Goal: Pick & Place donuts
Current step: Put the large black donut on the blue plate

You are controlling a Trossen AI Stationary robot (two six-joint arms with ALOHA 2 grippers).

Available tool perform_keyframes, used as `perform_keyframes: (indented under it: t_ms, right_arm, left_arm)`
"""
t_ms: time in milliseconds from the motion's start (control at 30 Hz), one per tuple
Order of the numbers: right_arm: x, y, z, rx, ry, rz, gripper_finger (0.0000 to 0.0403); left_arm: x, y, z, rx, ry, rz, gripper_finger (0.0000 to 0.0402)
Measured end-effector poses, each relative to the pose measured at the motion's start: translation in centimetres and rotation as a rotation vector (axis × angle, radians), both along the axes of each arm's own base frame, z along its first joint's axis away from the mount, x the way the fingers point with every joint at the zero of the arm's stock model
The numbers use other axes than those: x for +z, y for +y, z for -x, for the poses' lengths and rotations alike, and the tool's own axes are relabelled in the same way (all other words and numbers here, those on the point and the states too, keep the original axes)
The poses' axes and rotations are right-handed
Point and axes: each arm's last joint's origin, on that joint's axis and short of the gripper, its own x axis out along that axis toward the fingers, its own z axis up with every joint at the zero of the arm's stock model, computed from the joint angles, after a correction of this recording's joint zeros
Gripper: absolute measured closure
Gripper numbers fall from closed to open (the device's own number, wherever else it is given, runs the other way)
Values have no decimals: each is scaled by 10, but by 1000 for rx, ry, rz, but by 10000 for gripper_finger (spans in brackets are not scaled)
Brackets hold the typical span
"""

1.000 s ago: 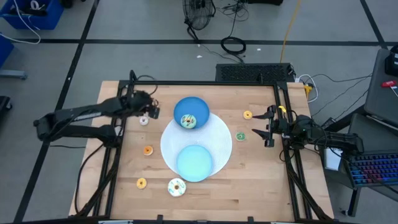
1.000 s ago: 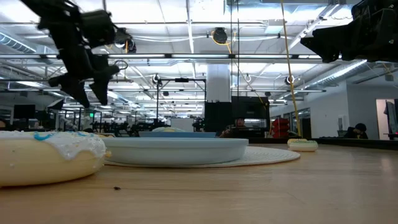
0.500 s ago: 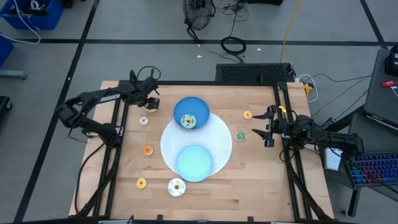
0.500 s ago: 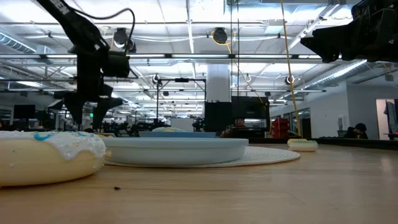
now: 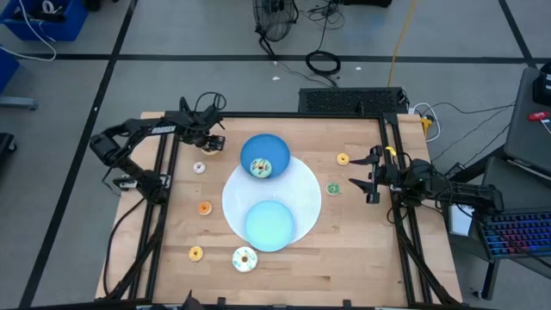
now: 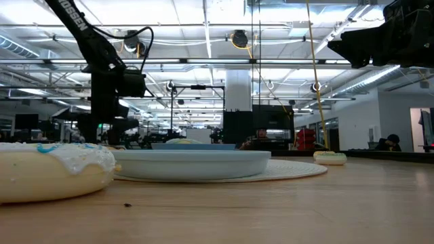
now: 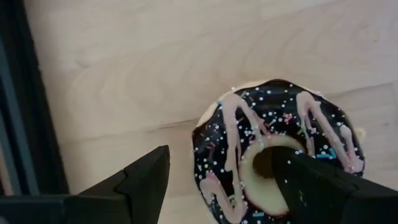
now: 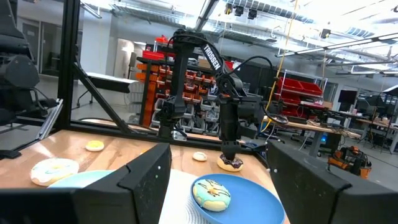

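Note:
One finger of the robot's left gripper dips into the donut's hole and the other is beside the donut's outer edge, so the gripper needs to close. Closing now would hold the donut now.
My left gripper is open and points down over the chocolate-sprinkled donut, which lies flat on the table near the far left corner. One finger stands outside the ring, and the other sits over its hole. The right wrist view shows this donut under that gripper. A pale mint-green-iced donut lies on the far blue plate. Small rings lie about the table: white, orange, yellow, orange, green. My right gripper waits open at the right edge. My left gripper straddles one side of the chocolate donut's ring from above, one finger outside it and one over the hole. I cannot tell whether either finger touches it. The donut rests flat on the table.
A white round mat at the table's middle carries two blue plates, the near one bare. A white-frosted donut with teal marks lies by the near edge. Black frame rails run along both sides.
My left arm has drawn back toward the far left corner and folded its elbow. Its gripper has tipped from a slant to pointing straight down and has dropped from well above the table to just over the chocolate donut. The right arm has kept still.

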Motion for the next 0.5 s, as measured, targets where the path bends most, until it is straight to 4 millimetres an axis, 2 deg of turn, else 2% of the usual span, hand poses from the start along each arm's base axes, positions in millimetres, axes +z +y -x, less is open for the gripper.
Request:
perform_keyframes:
  t_ms: [233,500]
  right_arm:
    - [0,0,0,0,0,0,154]
    - [0,0,0,0,0,0,154]
  left_arm:
    - [0,0,-1,-8,-22,18,134]
    - [-1,-1,-2,-12,-34,29,250]
